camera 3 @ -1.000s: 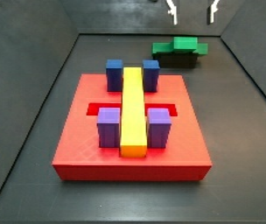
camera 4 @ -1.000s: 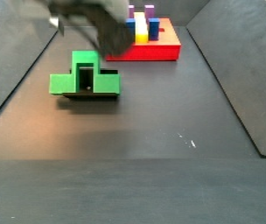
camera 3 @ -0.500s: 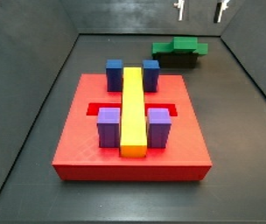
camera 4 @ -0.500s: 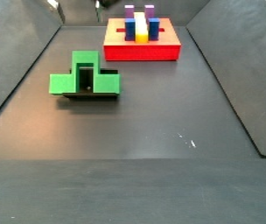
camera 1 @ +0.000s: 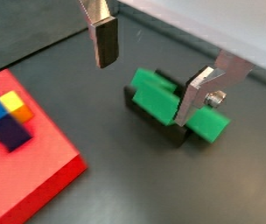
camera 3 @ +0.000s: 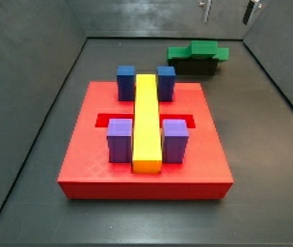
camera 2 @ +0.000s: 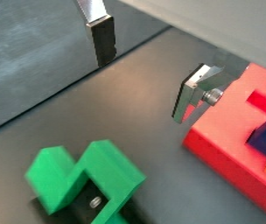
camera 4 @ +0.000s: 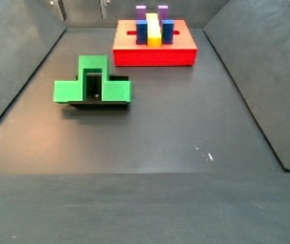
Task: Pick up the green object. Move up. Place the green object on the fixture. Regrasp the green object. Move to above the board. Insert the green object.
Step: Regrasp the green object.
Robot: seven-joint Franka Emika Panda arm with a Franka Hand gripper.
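I will next grab the green object by its taller middle block (camera 3: pixel 203 48) with my gripper, and then fit the object onto the red board (camera 3: pixel 85 164).
The green object (camera 3: pixel 197 51) rests on the dark fixture (camera 3: pixel 196 67) at the far end of the floor, away from the red board (camera 3: pixel 85 164). From another side it shows as a green object (camera 4: pixel 92 86) over the fixture (camera 4: pixel 96 104). My gripper (camera 3: pixel 229 10) hangs high above it, open and empty, only its fingertips showing. In both wrist views the gripper (camera 1: pixel 150 70) (camera 2: pixel 147 68) is spread wide with nothing between the fingers, well above the green object (camera 1: pixel 157 96) (camera 2: pixel 83 175).
The board (camera 4: pixel 155 55) carries a long yellow bar (camera 3: pixel 146 121), two blue blocks (camera 3: pixel 126 82) and two purple blocks (camera 3: pixel 119 140). Dark walls close in the floor on both sides. The board's edge (camera 1: pixel 24 153) lies near the fixture (camera 1: pixel 153 124).
The gripper has moved sideways and slightly up from above the green object, almost leaving both side views. The green object stays on the fixture.
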